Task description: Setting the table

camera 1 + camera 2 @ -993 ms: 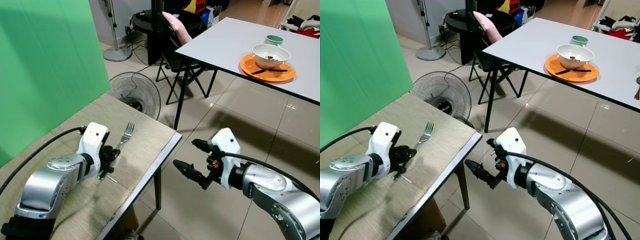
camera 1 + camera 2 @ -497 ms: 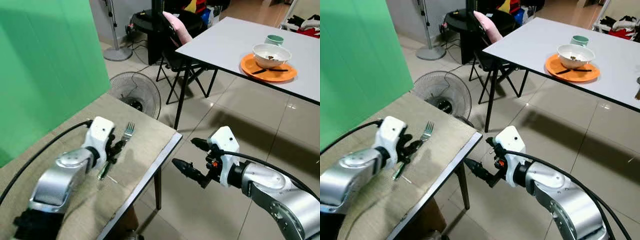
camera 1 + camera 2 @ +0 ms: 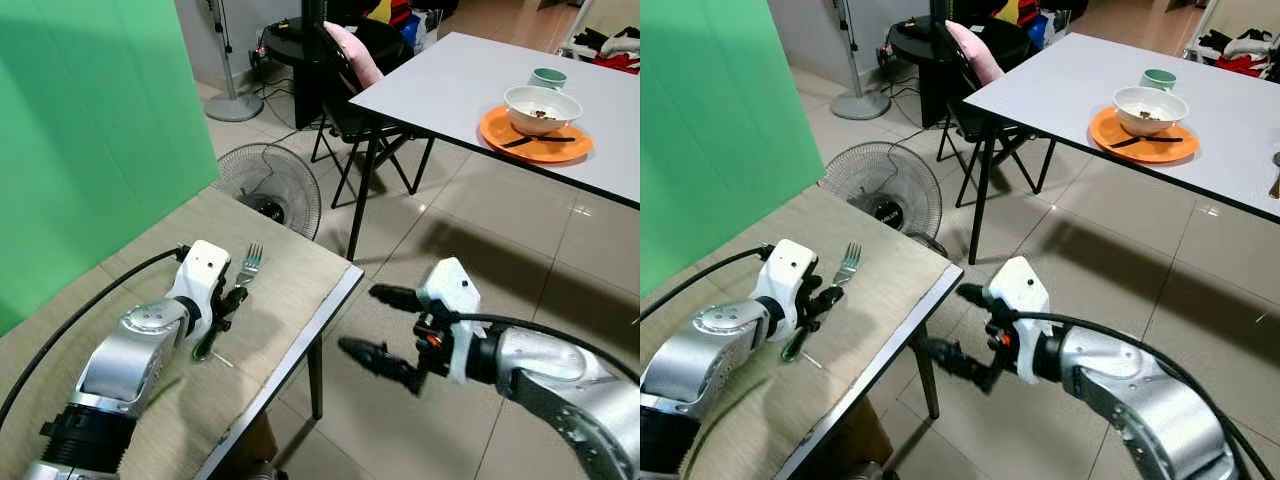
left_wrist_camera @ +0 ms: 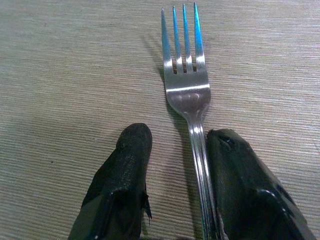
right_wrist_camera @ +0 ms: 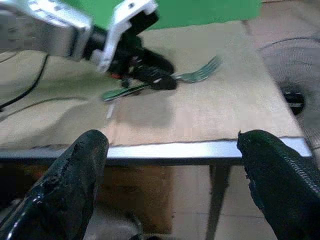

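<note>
My left gripper picks the fork up next by the slim neck behind its head (image 4: 198,142), since the pointed tines of the silver fork lie bare.
A silver fork (image 4: 186,85) with a green handle end lies flat on the beige cloth of the near table (image 3: 300,262), tines pointing toward the far edge. My left gripper (image 3: 232,298) rests low over the fork's neck, open. Its two black fingers (image 4: 127,165) straddle the handle, and one finger touches the handle's side while the other stands a little apart. My right gripper (image 3: 357,318) hangs open over the tiled floor, just off the near table's corner, with nothing between its fingers.
A white table (image 3: 450,80) at the far right carries an orange plate (image 3: 540,148) with a bowl (image 3: 541,108), chopsticks and a green cup (image 3: 547,77). A floor fan (image 3: 268,185) and a black chair (image 3: 345,70) stand between the tables. A green screen (image 3: 90,130) borders the left.
My left arm has turned and its gripper has slid along the fork toward the tines. The right gripper's fingers have stayed wide open. The fork still lies on the cloth.
</note>
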`<state>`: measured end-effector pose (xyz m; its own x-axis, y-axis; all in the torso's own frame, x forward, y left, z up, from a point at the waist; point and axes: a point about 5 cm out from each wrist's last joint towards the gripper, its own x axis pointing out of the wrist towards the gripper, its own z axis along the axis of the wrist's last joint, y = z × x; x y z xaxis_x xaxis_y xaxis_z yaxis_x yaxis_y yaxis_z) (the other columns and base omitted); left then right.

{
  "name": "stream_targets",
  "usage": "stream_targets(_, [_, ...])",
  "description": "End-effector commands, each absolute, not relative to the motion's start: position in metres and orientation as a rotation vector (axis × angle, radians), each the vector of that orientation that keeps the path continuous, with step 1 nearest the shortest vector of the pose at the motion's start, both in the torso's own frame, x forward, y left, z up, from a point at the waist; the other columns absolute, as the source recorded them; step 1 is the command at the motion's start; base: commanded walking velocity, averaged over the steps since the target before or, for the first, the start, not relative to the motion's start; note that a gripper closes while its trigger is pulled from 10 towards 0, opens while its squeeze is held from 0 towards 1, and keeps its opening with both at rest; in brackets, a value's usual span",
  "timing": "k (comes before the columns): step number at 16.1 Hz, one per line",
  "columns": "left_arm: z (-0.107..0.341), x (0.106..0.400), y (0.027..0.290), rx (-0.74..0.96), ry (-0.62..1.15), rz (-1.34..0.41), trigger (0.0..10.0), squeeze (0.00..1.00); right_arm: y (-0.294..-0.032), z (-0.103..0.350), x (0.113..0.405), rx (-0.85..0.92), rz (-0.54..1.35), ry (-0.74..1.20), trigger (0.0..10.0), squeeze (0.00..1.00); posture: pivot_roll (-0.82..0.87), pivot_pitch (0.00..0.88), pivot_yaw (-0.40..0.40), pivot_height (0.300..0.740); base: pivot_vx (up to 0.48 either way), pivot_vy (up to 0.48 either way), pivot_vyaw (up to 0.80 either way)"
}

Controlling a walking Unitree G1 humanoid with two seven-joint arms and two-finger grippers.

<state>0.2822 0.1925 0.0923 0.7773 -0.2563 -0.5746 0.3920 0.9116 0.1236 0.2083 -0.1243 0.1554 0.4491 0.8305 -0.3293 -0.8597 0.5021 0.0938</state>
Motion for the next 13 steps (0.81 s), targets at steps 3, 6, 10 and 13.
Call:
stream_targets(3, [0.0899,0.2801,0.1917,0.215,0.608,-0.386,0.0,0.0,-0.1267,0.1656,0.2055,-0.104,1.141,0.336,10.0,0.0,-0.07,0.022,0.041,0.74,0.0,0.0,0.0])
stream_targets(6, [0.0893,0.2767,0.1909,0.185,0.654,-0.412,0.0,0.0,-0.1272,0.1665,0.2044,-0.107,1.179,0.346,10.0,0.0,-0.06,0.021,0.039,0.74,0.0,0.0,0.0])
stream_targets(10, [0.0815,0.2722,0.1945,0.152,0.739,-0.402,0.0,0.0,-0.1299,0.1666,0.207,-0.123,1.177,0.344,10.0,0.0,-0.07,0.02,0.042,0.74,0.0,0.0,0.0])
stream_targets(13, [0.0826,0.2741,0.1963,0.138,0.733,-0.381,0.0,0.0,-0.1308,0.1668,0.2089,-0.13,1.163,0.336,10.0,0.0,-0.07,0.02,0.042,0.74,0.0,0.0,0.0])
